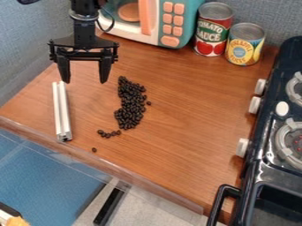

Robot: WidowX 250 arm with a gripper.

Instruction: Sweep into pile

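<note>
My gripper will grab the pale metal bar [61, 112] by its end farther from the clear strip, to sweep the dark beans into a pile.
The gripper [85, 80] hangs at the upper left, open, its two fingers pointing down with nothing between them. Below and left of it, a pale metal bar [61, 112] lies lengthwise on the wooden table; its upper end is near the left fingertip, and whether they touch I cannot tell. Dark beans [131, 103] form an elongated heap to the right of the bar and lower right of the gripper. Several beans [108, 133] trail off at the heap's lower left, a single bean [94, 150] lies nearer the front edge, and another rests just right of the heap.
A toy microwave [162, 22] stands at the back, with a red tomato can [213, 28] and a yellow pineapple can [245, 44] beside it. A black toy stove [265, 154] borders the right side. A clear raised strip [106, 165] runs along the table's front edge.
</note>
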